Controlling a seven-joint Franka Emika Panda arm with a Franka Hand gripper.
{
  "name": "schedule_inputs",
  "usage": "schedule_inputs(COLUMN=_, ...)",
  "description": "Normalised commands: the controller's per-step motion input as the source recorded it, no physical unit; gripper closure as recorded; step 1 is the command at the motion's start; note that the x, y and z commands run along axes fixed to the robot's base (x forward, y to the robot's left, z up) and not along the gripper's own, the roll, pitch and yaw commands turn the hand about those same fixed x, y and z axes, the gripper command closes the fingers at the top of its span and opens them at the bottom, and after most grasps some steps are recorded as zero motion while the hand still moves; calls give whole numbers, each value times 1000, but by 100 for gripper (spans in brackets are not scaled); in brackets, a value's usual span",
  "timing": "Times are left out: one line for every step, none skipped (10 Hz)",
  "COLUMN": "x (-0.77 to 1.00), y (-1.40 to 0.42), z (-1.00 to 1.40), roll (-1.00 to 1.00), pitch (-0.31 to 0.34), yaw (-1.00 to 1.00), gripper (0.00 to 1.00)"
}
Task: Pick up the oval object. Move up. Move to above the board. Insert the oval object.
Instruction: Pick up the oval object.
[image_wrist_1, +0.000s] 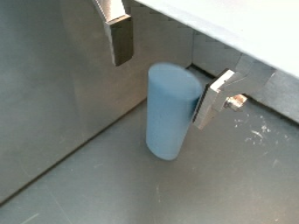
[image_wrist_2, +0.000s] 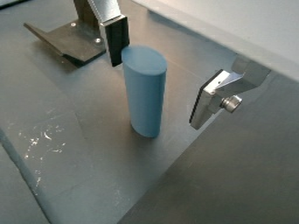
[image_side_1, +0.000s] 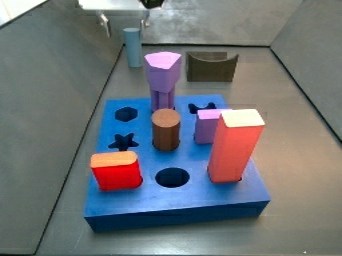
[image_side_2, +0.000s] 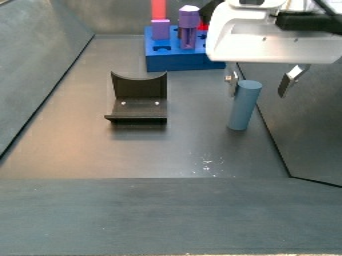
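The pale blue peg needs to be grabbed next by its upper part (image_side_1: 132, 36) with my gripper, so that I can insert the peg into the board (image_side_1: 174, 205).
The oval object (image_wrist_1: 167, 112) is a slim pale blue peg standing upright on the grey floor, also seen in the other wrist view (image_wrist_2: 145, 91) and in both side views (image_side_1: 132, 46) (image_side_2: 242, 106). My gripper (image_wrist_1: 163, 91) (image_wrist_2: 158, 93) is open and lowered around the peg's upper part, one finger (image_wrist_2: 115, 44) close beside it and the other finger (image_wrist_2: 215, 100) a gap away. In both side views the gripper (image_side_2: 259, 82) (image_side_1: 127, 24) hangs over the peg. The board (image_side_1: 174, 205) (image_side_2: 170, 58), a thick blue block with shaped holes, lies apart from the peg.
On the board stand a purple pentagonal column (image_side_1: 163, 76), a brown cylinder (image_side_1: 166, 130), a red block (image_side_1: 115, 171), a tall salmon block (image_side_1: 237, 146) and a small purple piece (image_side_1: 207, 126). The dark fixture (image_side_2: 136, 97) (image_side_1: 211, 66) sits on the floor nearby. Grey walls (image_wrist_1: 59, 105) close in.
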Motion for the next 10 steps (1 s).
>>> schedule_inputs(x=194, y=20, z=-534, roll=-23, pitch=-143, yaw=0, gripper=0)
schedule_inputs(x=97, y=0, z=-543, roll=-30, pitch=-157, yaw=0, gripper=0)
schedule_inputs(x=0, y=0, z=-423, roll=-36, pitch=-161, yaw=0, gripper=0)
schedule_inputs(x=-71, y=0, z=-143, roll=-66, pitch=-140, yaw=-46, gripper=0)
schedule_inputs(x=0, y=0, z=0, roll=-17, pitch=0, yaw=0, gripper=0)
schedule_inputs(x=0, y=0, z=0, roll=13, pitch=0, yaw=0, gripper=0)
schedule_inputs(x=0, y=0, z=0, roll=0, pitch=0, yaw=0, gripper=0)
schedule_inputs(x=0, y=0, z=0, roll=0, pitch=0, yaw=0, gripper=100)
schedule_inputs(x=0, y=0, z=0, roll=0, pitch=0, yaw=0, gripper=100)
schedule_inputs(x=0, y=0, z=0, roll=0, pitch=0, yaw=0, gripper=100)
